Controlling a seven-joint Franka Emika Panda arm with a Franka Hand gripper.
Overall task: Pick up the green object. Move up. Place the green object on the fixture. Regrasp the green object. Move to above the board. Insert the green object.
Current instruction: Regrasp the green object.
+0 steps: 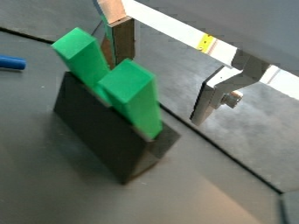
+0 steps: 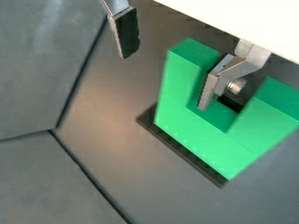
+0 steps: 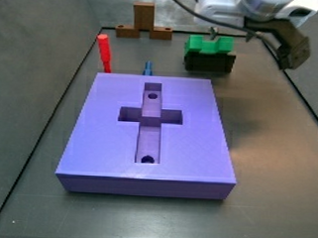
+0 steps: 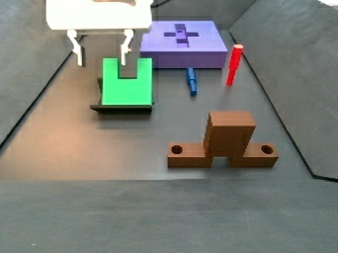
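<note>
My gripper grips the green block by its upright prong (image 1: 131, 85) beside the notch next, to insert the block into the purple board's recess.
The green object (image 2: 193, 114) is a bright green U-shaped block standing with its two prongs up in the dark fixture (image 1: 100, 131). It shows in both wrist views and in both side views (image 4: 128, 89) (image 3: 209, 44). My gripper (image 4: 103, 51) is open and hovers just above and around the block's top. Its two silver fingers (image 1: 219, 92) stand wide apart and grip nothing. One finger (image 2: 225, 80) hangs over the block's notch. The purple board (image 3: 108, 139) with its cross-shaped recess lies beyond the fixture in a side view (image 4: 158, 42).
A thin red peg (image 4: 235, 64) stands beside the board. A small blue piece (image 4: 191, 81) lies between the board and the fixture. A brown T-shaped block (image 4: 231, 138) sits on the dark floor. Dark walls ring the work area.
</note>
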